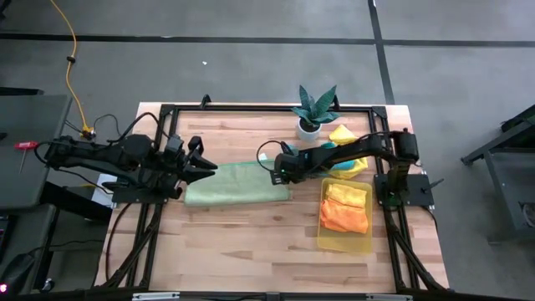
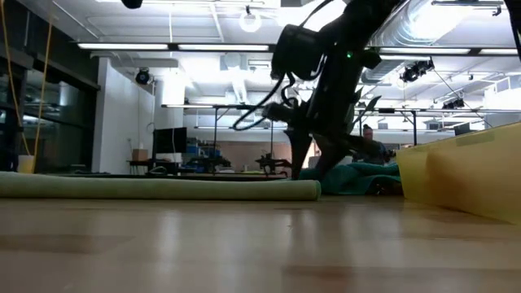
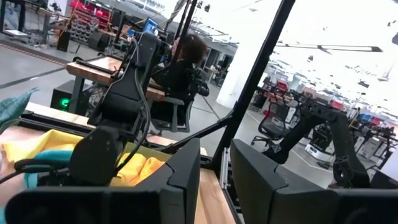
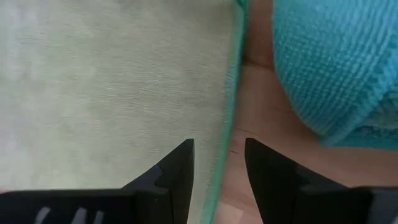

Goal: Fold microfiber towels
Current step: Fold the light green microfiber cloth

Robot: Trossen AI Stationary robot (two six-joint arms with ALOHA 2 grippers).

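Note:
Next, my right gripper takes hold of the teal-stitched short end edge (image 1: 284, 186), to fold the pale green towel (image 1: 238, 186).
A pale green towel (image 1: 238, 186) lies folded in a long strip across the table's middle (image 2: 163, 190). My right gripper (image 1: 276, 170) is at its right end, pointing steeply down and open. In its wrist view the gripper (image 4: 217, 163) has one finger over the green cloth (image 4: 112, 81) and one over bare wood. A teal towel (image 4: 336, 62) lies crumpled just to the right (image 2: 358, 175), with a yellow towel (image 1: 344, 135) behind it. My left gripper (image 1: 211, 165) hovers by the green towel's left end, pointing level, open and empty (image 3: 214, 180). My right gripper stands open astride the pale green towel's teal-stitched right edge (image 4: 227, 134), coming from above and slanting down. I cannot tell whether its fingertips touch the cloth or the table.
A translucent yellow tray (image 1: 322, 238) at the near right holds folded yellow and orange towels (image 1: 344, 216). Its wall (image 2: 464, 175) stands right of the teal towel. A small potted plant (image 1: 316, 109) stands at the far edge. Bare wood lies in front of the green towel.

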